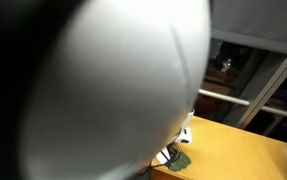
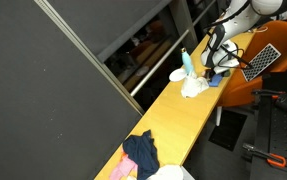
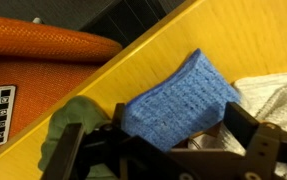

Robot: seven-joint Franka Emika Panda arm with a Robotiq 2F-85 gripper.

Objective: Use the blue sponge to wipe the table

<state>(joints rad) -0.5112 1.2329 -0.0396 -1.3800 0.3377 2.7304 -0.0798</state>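
The robot's gripper needs to grab the blue sponge [image 3: 178, 95] from above next, so that the sponge's bottom stays free to wipe.
In the wrist view the blue sponge [image 3: 178, 95] lies on the yellow-tan table [image 3: 183, 35], partly on the edge of a white cloth [image 3: 278, 95]. My gripper [image 3: 159, 128] is open and straddles the sponge, one dark finger on each side of it. In an exterior view the gripper [image 2: 215, 62] hangs low over the far end of the table [image 2: 173, 125], with a spot of blue [image 2: 216, 75] just below it. The other exterior view is mostly blocked by a large pale rounded body [image 1: 103, 80]; only a strip of table [image 1: 238, 150] shows there.
A pale blue bottle [image 2: 187, 62], a white bowl [image 2: 177, 74] and the white cloth [image 2: 193, 88] stand near the gripper. A green cloth [image 3: 68, 120] lies at the table edge. Dark navy cloth [image 2: 141, 152] lies at the near end. An orange chair [image 3: 43, 45] and checkerboard [image 2: 261, 60] sit beyond the edge.
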